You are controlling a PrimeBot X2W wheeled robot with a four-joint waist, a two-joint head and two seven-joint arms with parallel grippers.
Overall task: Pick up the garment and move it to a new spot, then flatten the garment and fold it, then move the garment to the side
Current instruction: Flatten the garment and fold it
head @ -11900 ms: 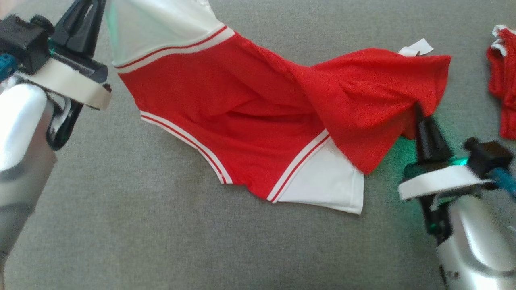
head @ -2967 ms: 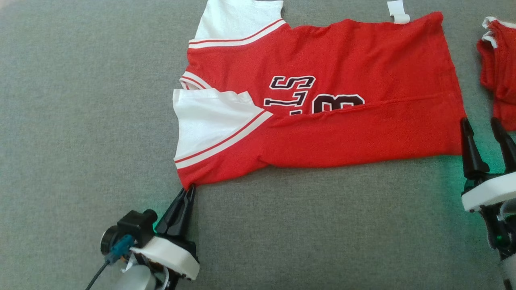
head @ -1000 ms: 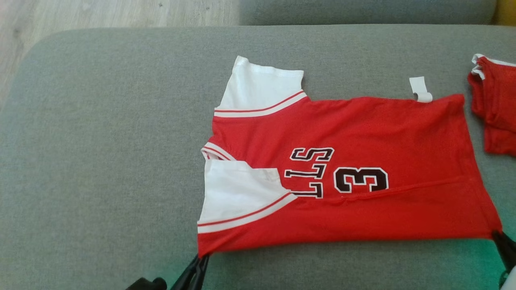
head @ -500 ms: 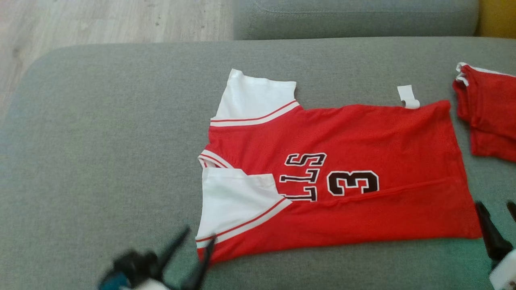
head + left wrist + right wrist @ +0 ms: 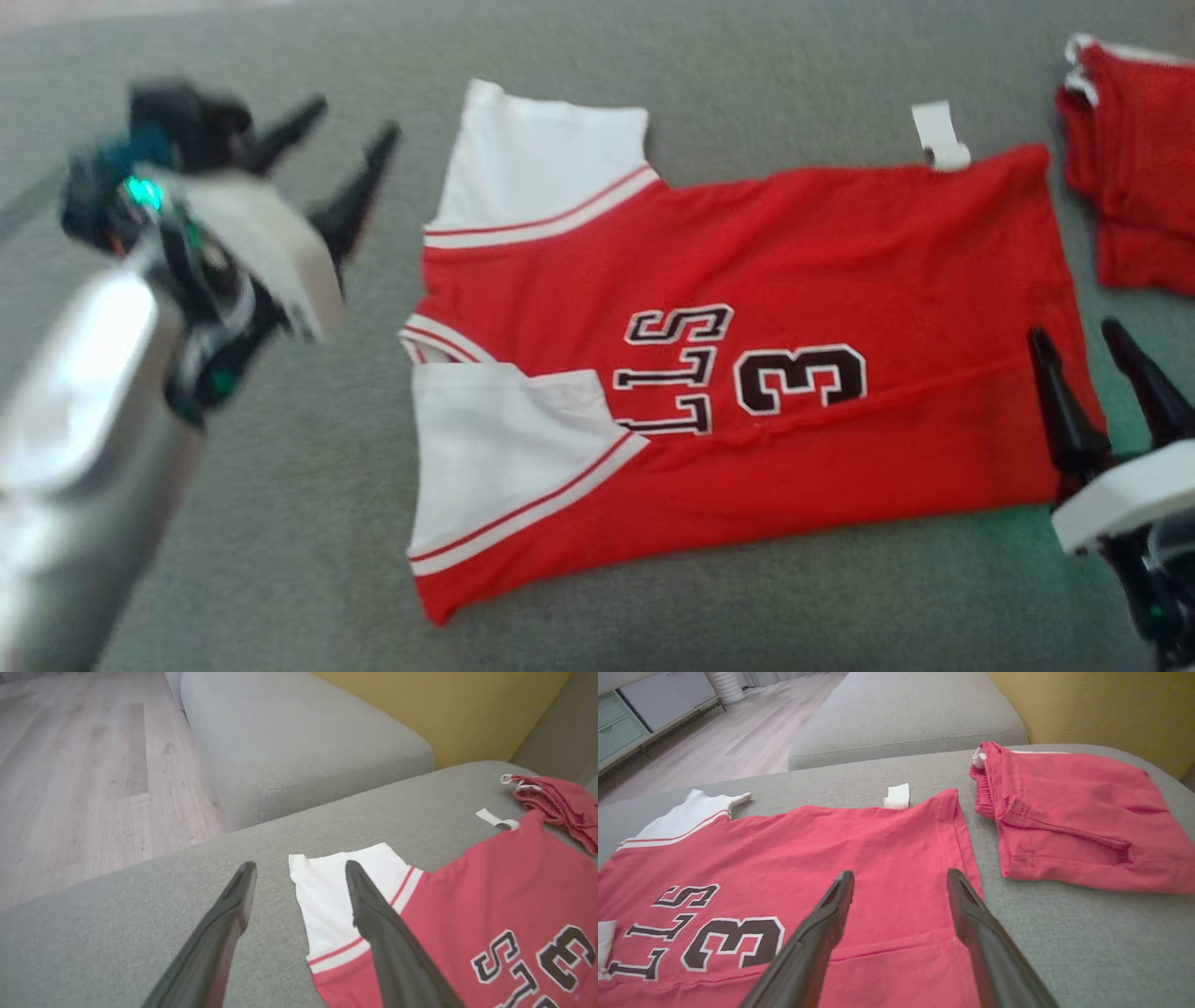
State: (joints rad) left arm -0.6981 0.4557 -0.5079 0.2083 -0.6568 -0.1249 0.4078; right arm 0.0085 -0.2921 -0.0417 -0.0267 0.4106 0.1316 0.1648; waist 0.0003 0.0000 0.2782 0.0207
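Next, my left gripper pinches the white sleeve by its edge [image 5: 560, 105] to fold the jersey's spread-out side over its front lettering [image 5: 678, 375].
The garment [image 5: 747, 280] is a red jersey with white sleeves and black lettering, lying flat on the grey couch seat with its near long edge folded over the front. It also appears in the left wrist view [image 5: 504, 896] and the right wrist view [image 5: 831, 849]. My left gripper [image 5: 345, 121] hovers open, left of the far white sleeve [image 5: 541, 159], nothing between its fingers [image 5: 373, 914]. My right gripper [image 5: 1074, 331] stands open over the jersey's hem at the right, empty, with the hem [image 5: 957, 830] under its fingers [image 5: 971, 924].
A second red garment [image 5: 1134, 168], folded, lies right of the jersey [image 5: 1069, 816]. A white tag [image 5: 938, 135] sticks out at the jersey's far hem corner. Another grey cushion [image 5: 299, 751] and wood floor [image 5: 79, 779] lie beyond the seat's far edge.
Both grippers let go of the jersey's near edge and opened. The left arm rose and swung out to the far left sleeve; the right moved up to the hem. The camera also shifted.
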